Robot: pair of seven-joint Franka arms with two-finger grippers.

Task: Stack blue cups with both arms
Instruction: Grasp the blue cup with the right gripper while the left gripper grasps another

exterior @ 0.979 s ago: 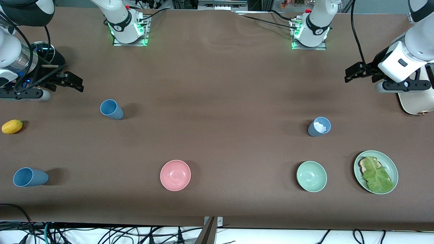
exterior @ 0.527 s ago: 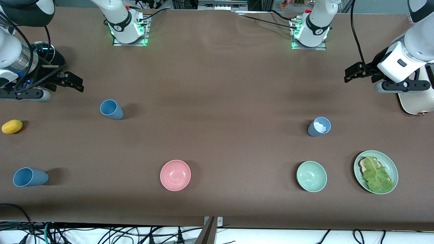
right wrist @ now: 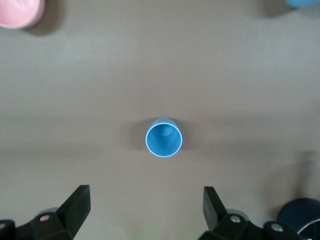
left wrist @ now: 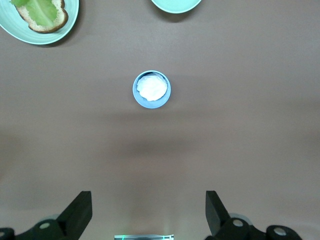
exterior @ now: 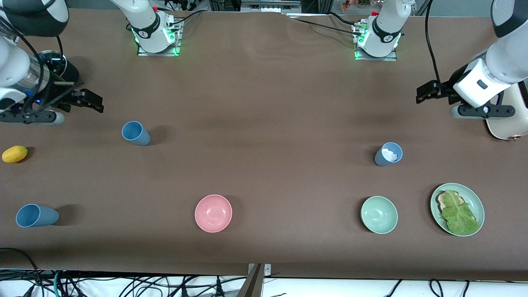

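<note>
I will next pick up the cup holding something white point(exterior: 389, 155) by its rim point(exterior: 396, 144) with my left gripper, to stack the blue cups.
Three blue cups stand on the brown table. One blue cup point(exterior: 135, 133) is toward the right arm's end and shows empty in the right wrist view point(right wrist: 164, 138). A second blue cup point(exterior: 36, 215) is nearer the front camera at that same end. The third blue cup point(exterior: 388, 154), toward the left arm's end, holds something white and also shows in the left wrist view point(left wrist: 151, 89). My right gripper point(exterior: 94, 101) point(right wrist: 146, 210) is open and empty, in the air short of the first cup. My left gripper point(exterior: 427, 91) point(left wrist: 148, 215) is open and empty, in the air short of the third cup.
A pink bowl point(exterior: 213, 213), a pale green bowl point(exterior: 379, 214) and a green plate point(exterior: 476, 201) with bread and lettuce lie near the front edge. A yellow lemon point(exterior: 15, 154) and a dark round container point(exterior: 57, 62) are at the right arm's end. A cream object point(exterior: 505, 123) is at the left arm's end.
The left arm has come down a little. The right gripper has barely moved. The cups have not moved.
</note>
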